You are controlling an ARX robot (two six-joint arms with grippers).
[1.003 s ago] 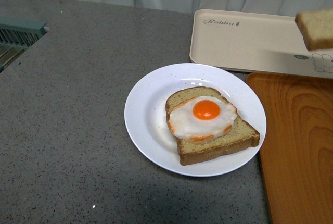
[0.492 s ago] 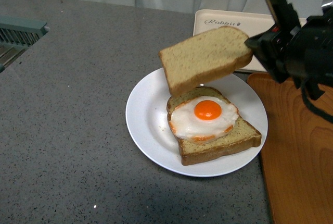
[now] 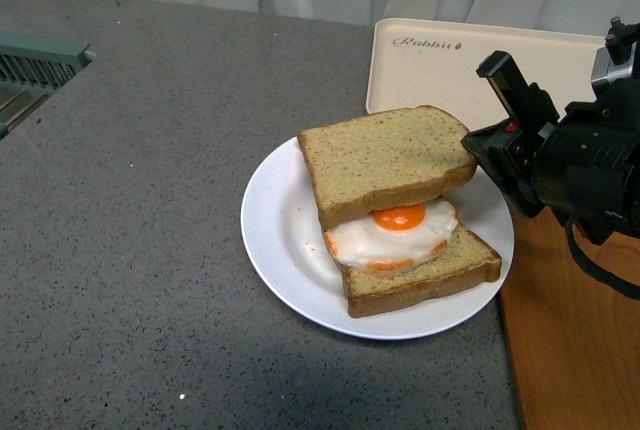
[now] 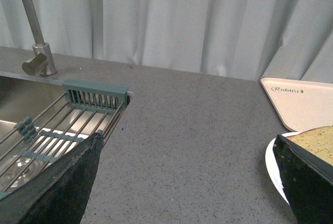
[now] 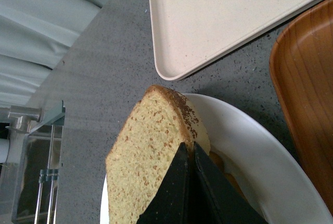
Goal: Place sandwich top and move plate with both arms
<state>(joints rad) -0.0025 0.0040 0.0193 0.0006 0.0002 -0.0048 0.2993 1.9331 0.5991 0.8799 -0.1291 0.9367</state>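
Note:
My left gripper is to grab the plate next by its bare rim point(image 3: 251, 222), which faces away from the wooden tray, because bread and egg cover the plate's middle.
The white plate point(image 3: 275, 225) sits on the grey counter and carries a bread slice with a fried egg point(image 3: 398, 227). My right gripper point(image 3: 470, 150) is shut on the right edge of the sandwich top point(image 3: 385, 162) and holds it tilted, low over the egg slice, covering its back half. In the right wrist view the gripper point(image 5: 186, 148) clamps the sandwich top point(image 5: 145, 156) over the plate point(image 5: 260, 156). My left gripper point(image 4: 187, 146) is open over bare counter, with the plate's rim point(image 4: 272, 166) beside one finger.
A beige rabbit-print tray point(image 3: 450, 65) lies behind the plate. An orange wooden tray point(image 3: 570, 330) lies to its right, under my right arm. A sink with a teal rack point(image 4: 78, 114) and a tap point(image 4: 36, 36) is at the far left. Curtains hang behind.
The right gripper has carried the sandwich top in from the upper right and lowered it onto the back of the egg slice. The plate has not moved.

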